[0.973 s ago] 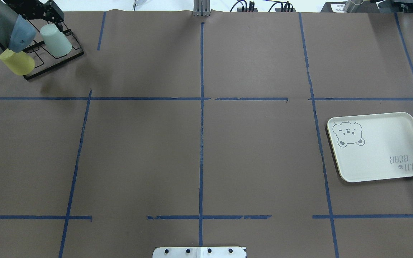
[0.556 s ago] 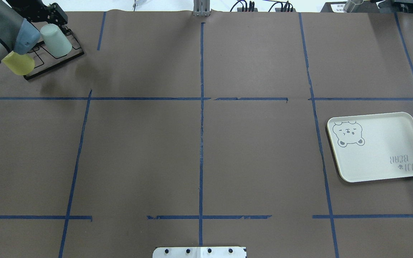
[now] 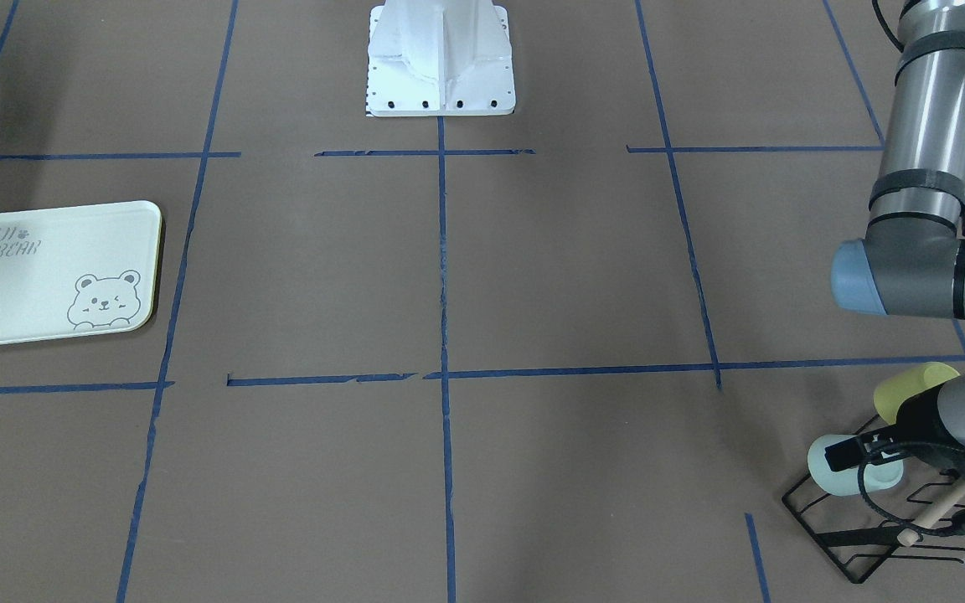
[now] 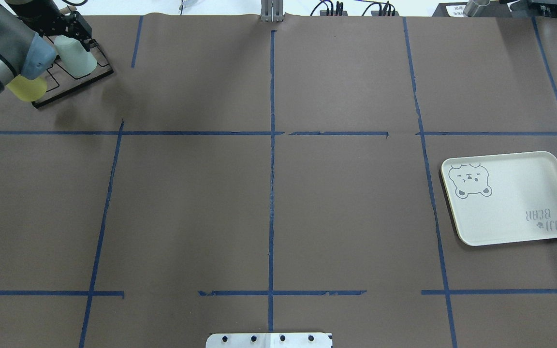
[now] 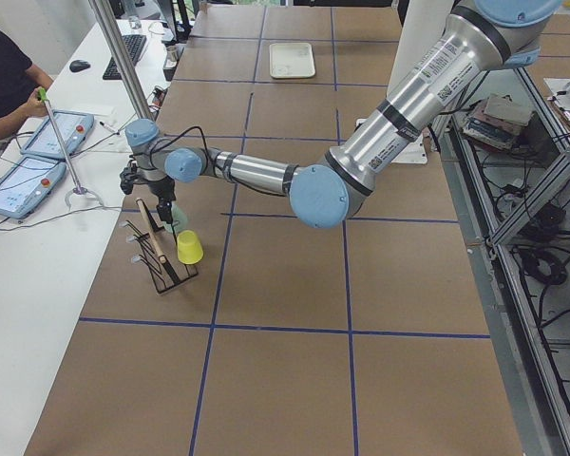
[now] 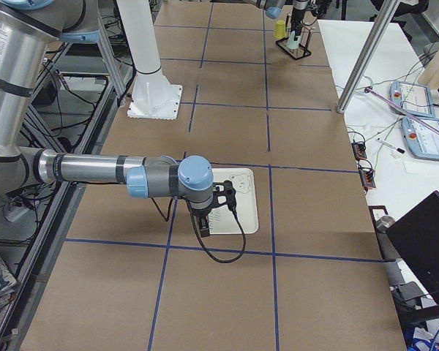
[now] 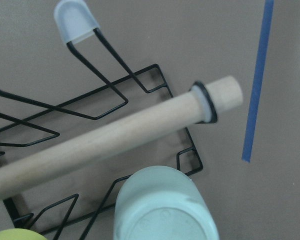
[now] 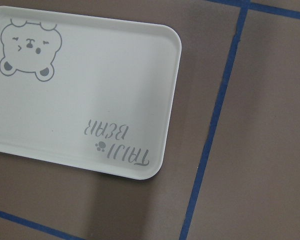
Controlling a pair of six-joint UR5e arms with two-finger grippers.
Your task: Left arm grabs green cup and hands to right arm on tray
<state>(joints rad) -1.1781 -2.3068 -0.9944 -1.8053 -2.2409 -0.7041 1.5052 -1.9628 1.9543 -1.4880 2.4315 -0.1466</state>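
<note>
The green cup hangs opening down over the rack's black wires. So the left gripper grabs the cup by its closed base end (image 3: 883, 476) (image 7: 165, 223) next.
The green cup (image 4: 80, 62) sits upside down on a black wire rack (image 4: 95, 77) at the table's far left corner. It also shows in the front view (image 3: 817, 479) and in the left wrist view (image 7: 165, 207). My left gripper (image 4: 76, 35) is open and hangs over the cup's top; in the front view (image 3: 848, 456) one black finger crosses the cup's side. The tray (image 4: 510, 212) lies bare at the right and fills the right wrist view (image 8: 90, 90). My right gripper (image 6: 216, 212) hovers over the tray; I cannot tell whether it is open or shut.
A yellow-green cup (image 4: 28, 89) sits on the same rack beside the green one. A wooden dowel (image 7: 115, 135) runs across the rack just above the green cup. The robot base (image 3: 441, 67) stands at the near middle edge.
My left gripper has moved a little to the right, toward the front and down over the green cup's top. The cup and the tray have not moved.
</note>
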